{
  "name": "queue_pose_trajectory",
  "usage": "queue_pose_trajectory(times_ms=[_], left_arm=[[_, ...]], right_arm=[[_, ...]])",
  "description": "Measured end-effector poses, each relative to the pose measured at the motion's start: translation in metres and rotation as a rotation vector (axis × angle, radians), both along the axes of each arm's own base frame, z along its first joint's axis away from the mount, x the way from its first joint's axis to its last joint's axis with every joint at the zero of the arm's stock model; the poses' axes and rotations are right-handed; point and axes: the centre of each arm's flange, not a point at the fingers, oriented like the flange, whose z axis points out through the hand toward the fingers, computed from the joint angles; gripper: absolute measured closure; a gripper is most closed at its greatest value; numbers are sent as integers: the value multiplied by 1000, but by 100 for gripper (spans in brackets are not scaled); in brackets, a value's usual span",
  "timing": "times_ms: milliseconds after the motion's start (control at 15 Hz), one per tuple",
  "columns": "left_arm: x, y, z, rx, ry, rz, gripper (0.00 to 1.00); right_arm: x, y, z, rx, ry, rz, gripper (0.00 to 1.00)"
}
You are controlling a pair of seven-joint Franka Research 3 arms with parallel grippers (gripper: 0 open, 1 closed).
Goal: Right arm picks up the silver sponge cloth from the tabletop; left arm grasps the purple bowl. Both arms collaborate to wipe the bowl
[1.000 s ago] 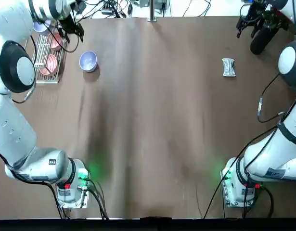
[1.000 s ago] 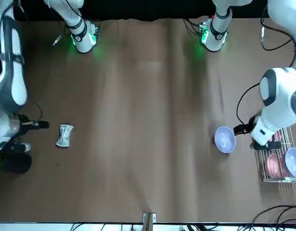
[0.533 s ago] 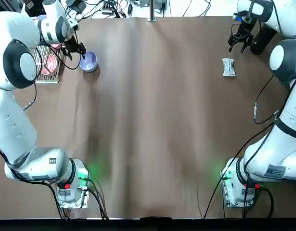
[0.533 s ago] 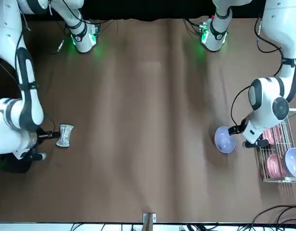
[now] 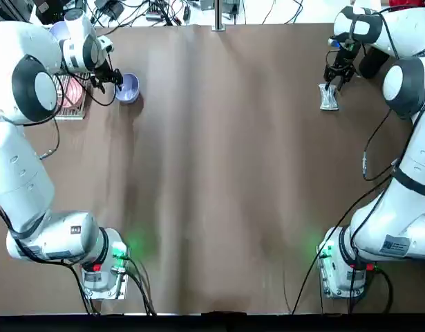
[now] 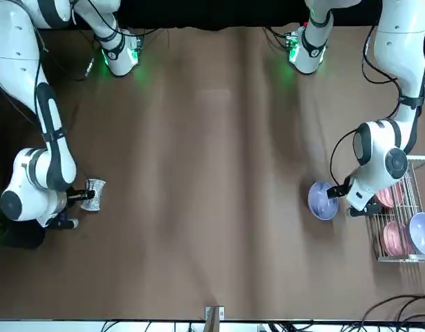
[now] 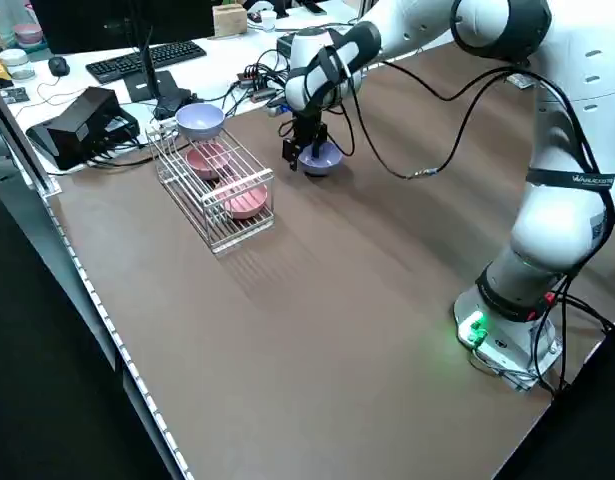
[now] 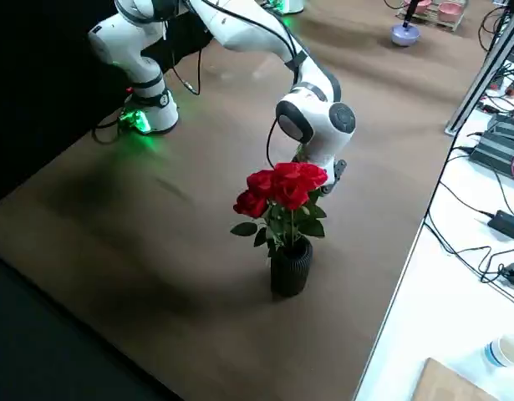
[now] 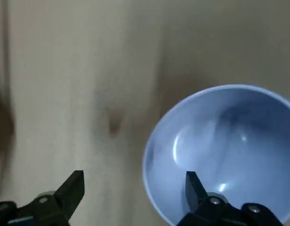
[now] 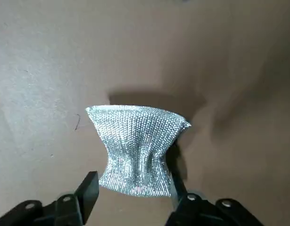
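Next, my right gripper grabs the cloth's narrow gathered middle (image 10: 136, 157) to wipe the bowl, since the silver sponge cloth flares wide at its far end (image 10: 137, 113).
The purple bowl (image 5: 128, 87) stands upright at the far left of the table, beside the wire rack. My left gripper (image 5: 110, 78) is open at the bowl's rack-side edge. In the left wrist view the bowl (image 9: 229, 150) has one finger (image 9: 194, 188) over its inside and the other finger (image 9: 71, 190) outside, so the rim lies between them. The silver sponge cloth (image 5: 328, 97) lies flat at the far right. My right gripper (image 5: 331, 78) hangs open just over it. In the right wrist view the near end of the cloth (image 10: 137, 148) sits between the two fingers.
A wire rack (image 5: 63, 93) with pink bowls and a lavender bowl (image 6: 421, 232) stands left of the purple bowl. A black vase of red roses (image 8: 288, 219) stands near the right arm at the table's far right corner. A desk with a keyboard (image 7: 152, 60) lies beyond the table.
The left gripper has moved from over the rack down to the bowl's rim. The right gripper has come down over the cloth.
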Motion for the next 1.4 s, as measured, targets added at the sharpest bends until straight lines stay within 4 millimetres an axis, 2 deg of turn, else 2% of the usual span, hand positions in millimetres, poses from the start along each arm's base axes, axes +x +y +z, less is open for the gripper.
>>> queue_pose_trajectory(times_ms=[67,133,200,400,467,533,600,733,933,1000,1067,1133,1200,1400], left_arm=[[-1,3,-4,0,4,4,6],[-1,4,-6,0,6,6,13],[-1,3,-8,-1,7,5,33],[0,2,-7,-1,4,3,61],[0,2,-7,-2,4,3,69],[0,1,-7,-2,4,7,69],[0,1,-7,-2,4,9,73],[1,-1,-5,-4,0,12,93],[3,-3,0,-5,-7,8,95],[3,-3,1,-6,-8,8,95],[5,-5,2,-7,-13,5,95],[7,-11,5,-11,-19,-3,95],[10,-19,8,-18,-27,-14,95],[17,-58,20,-73,-52,-31,95]], right_arm=[[-1,0,-3,1,5,1,30],[-1,1,-6,2,9,1,31],[-2,1,-13,2,15,2,35],[-2,1,-19,2,16,2,38],[-2,2,-21,2,13,2,38],[-1,2,-22,2,12,2,40],[-1,2,-24,1,11,2,40],[-1,1,-27,1,9,2,41],[-2,2,-31,1,11,3,43],[-2,2,-32,1,12,3,49],[-2,2,-32,1,12,3,49],[-2,2,-32,1,12,3,56],[-2,2,-32,1,12,3,64],[-2,2,-33,2,15,3,68]])
